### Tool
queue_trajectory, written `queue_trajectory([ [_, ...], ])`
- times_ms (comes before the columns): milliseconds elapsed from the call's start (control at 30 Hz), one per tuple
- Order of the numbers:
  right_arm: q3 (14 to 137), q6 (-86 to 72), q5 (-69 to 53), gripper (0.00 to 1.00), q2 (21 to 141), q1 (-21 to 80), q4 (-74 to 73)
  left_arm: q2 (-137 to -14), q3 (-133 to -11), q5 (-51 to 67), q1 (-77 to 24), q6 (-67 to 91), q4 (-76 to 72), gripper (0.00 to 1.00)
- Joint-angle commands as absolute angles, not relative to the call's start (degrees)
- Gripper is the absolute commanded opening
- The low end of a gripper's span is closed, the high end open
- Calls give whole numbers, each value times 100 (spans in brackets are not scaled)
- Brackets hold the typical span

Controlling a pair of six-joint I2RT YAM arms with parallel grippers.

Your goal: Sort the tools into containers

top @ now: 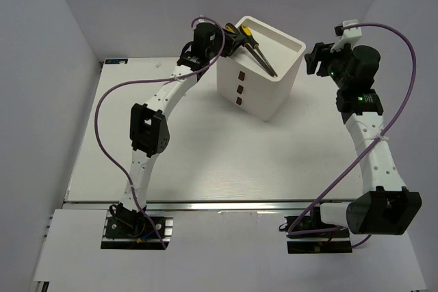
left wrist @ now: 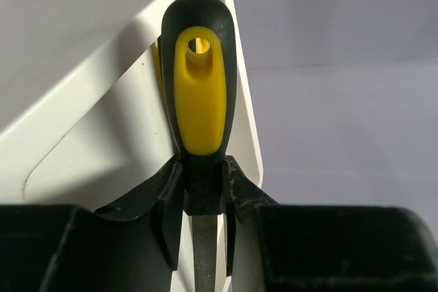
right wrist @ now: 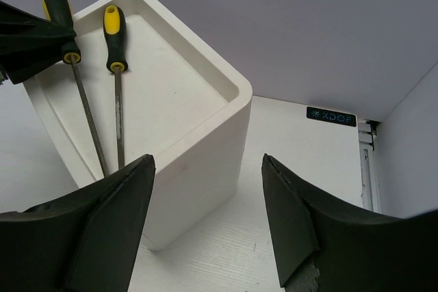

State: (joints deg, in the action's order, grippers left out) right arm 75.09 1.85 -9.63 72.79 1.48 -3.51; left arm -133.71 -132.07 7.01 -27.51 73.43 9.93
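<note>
The held tool would stay, its blade inside the tray alongside the second tool. My left gripper should open now.
The white drawer box (top: 270,90) stands at the back middle of the table, with three red-brown tabs (top: 239,88) on its front. My left gripper (top: 229,39) is shut on a yellow-and-black-handled tool (left wrist: 198,87) over the box's left corner. A flat grey blade (left wrist: 204,251) shows below its handle. It slants down into the top tray. A second yellow-and-black-handled tool (right wrist: 114,32) lies in the tray beside the held one (right wrist: 56,6). My right gripper (top: 317,59) is open and empty, right of the box (right wrist: 198,169), above the table. The green-black screwdrivers and the wrench are out of view.
Grey walls close in the table at the back and sides. A black XDOF label (right wrist: 331,115) sits at the table's back left edge. Purple cables (top: 102,107) loop off both arms. The box's tray rim (left wrist: 239,100) is right behind the held handle.
</note>
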Motion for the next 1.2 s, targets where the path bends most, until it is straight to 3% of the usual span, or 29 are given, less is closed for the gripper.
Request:
queue_trajectory([
  [0, 7523, 97, -1055, 69, 7172, 97, -105, -13192, -13447, 844, -2769, 6971, 1116, 0],
  [200, 7541, 44, -1099, 69, 7207, 79, -105, -13227, -13465, 957, -2769, 6803, 1248, 2],
  [333, 7497, 44, -1125, 69, 7190, 70, -123, -13289, -13500, 1107, -2769, 6803, 1248, 42],
  [500, 7436, 44, -1160, 69, 7163, 70, -114, -13377, -13623, 1257, -2769, 6847, 1257, 60],
  [700, 7400, 44, -1204, 69, 7154, 70, -123, -13280, -13641, 1266, -2769, 6838, 1213, 65],
  [1167, 7418, 44, -1397, 68, 7146, 70, -158, -12481, -13281, 1002, -2690, 6346, 1863, 62],
])
